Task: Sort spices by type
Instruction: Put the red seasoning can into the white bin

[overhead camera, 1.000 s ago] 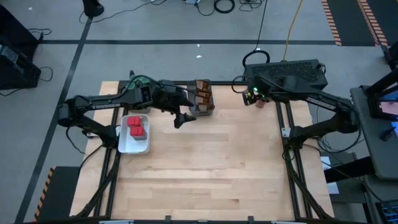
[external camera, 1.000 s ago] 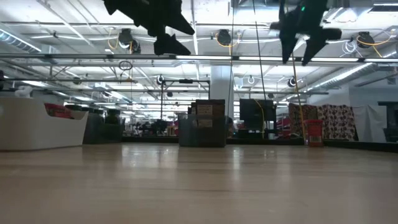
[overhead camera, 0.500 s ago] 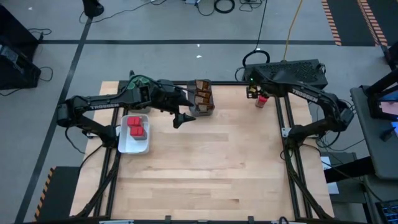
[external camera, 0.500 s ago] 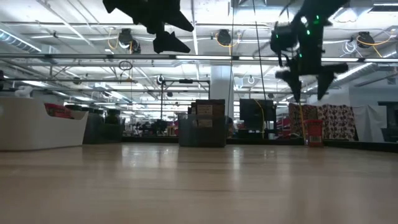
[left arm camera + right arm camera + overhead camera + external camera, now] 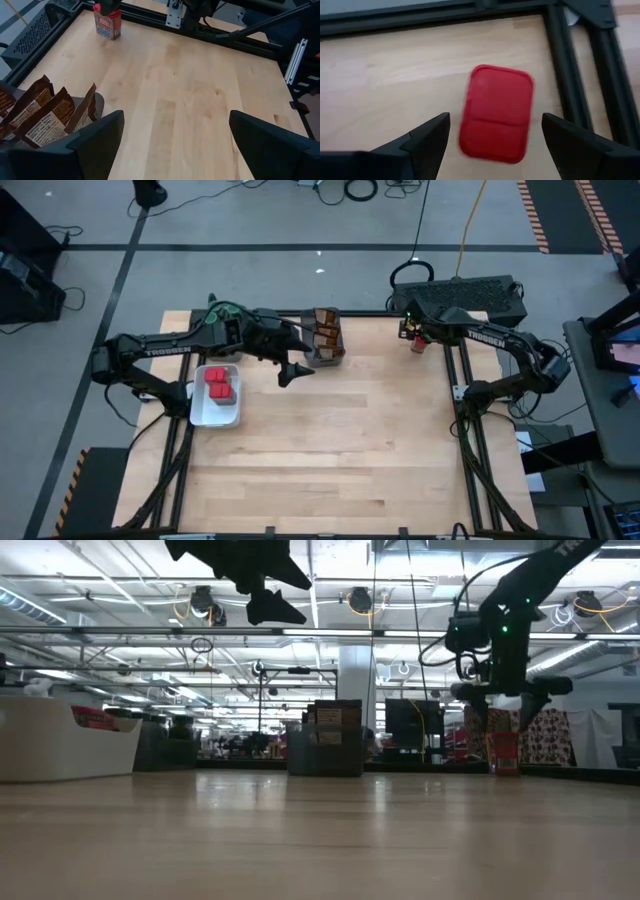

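Note:
My right gripper will next grab the upright red container by its red lid [image 5: 496, 112], so that my left gripper can take it over and sort the container in with those in the white tray.
A red blocky container [image 5: 421, 344] stands upright on the table near its far right corner; it also shows in the low view [image 5: 503, 752] and the left wrist view [image 5: 107, 23]. My right gripper [image 5: 495, 145] is open just above it, pointing down, one finger on either side of its red lid [image 5: 496, 112], touching nothing. My left gripper [image 5: 296, 370] is open and empty, high over the table beside the dark bin [image 5: 326, 356] of brown-orange packets [image 5: 42, 112]. More red containers [image 5: 219, 384] lie in the white tray [image 5: 215, 414]. Some green-lidded jars show partly behind my left arm, at the far left.
The black frame rails [image 5: 570, 60] run close by the red container on its far and right sides. The dark bin stands at the far middle and the white tray at the left. Bare wood [image 5: 340, 440] lies over the middle and near part of the table.
My right gripper has come down from high over the far right corner toward the red container, and has tipped until its fingers point down over it. The container has stayed where it was.

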